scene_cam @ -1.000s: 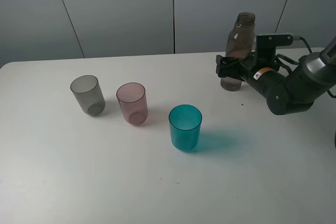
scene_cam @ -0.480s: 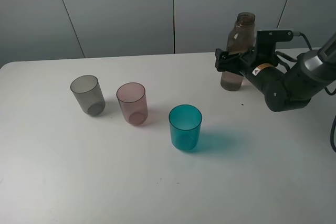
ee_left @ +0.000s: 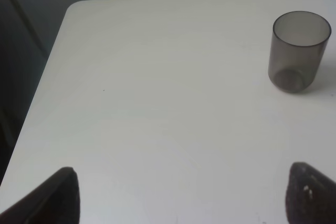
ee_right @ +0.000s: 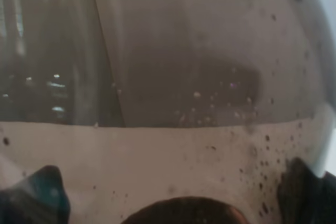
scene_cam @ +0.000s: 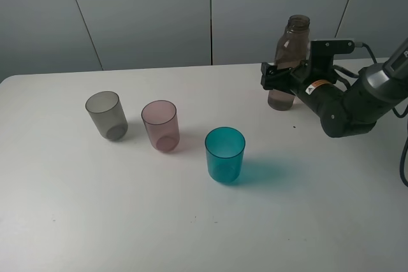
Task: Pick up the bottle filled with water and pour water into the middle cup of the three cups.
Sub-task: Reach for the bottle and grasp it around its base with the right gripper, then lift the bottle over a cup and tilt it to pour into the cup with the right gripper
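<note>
I should close my right gripper on the bottle now: its fingers reach forward past the bottle's near side, on either side of the bottle.
The bottle [scene_cam: 291, 46], smoky brown and uncapped, stands upright at the back right of the table. My right gripper [scene_cam: 273, 78] is open, with a finger on each side of the bottle's lower half. In the right wrist view the bottle [ee_right: 173, 66] fills the frame between two fingertips [ee_right: 39, 192]; the water cannot be clearly made out. The three cups stand in a slanting row: the grey cup [scene_cam: 106, 114], the pink middle cup [scene_cam: 160, 125] and the teal cup [scene_cam: 225, 154]. My left gripper [ee_left: 181, 198] is open over bare table, near the grey cup [ee_left: 298, 51].
The white table [scene_cam: 95, 221] ends in a rounded left corner [ee_left: 73, 11] near the grey cup. Grey wall panels stand behind the table. The right arm [scene_cam: 347, 103] stretches in from the right edge.
The right gripper has risen a little and settled around the bottle. The bottle and the cups have not moved.
</note>
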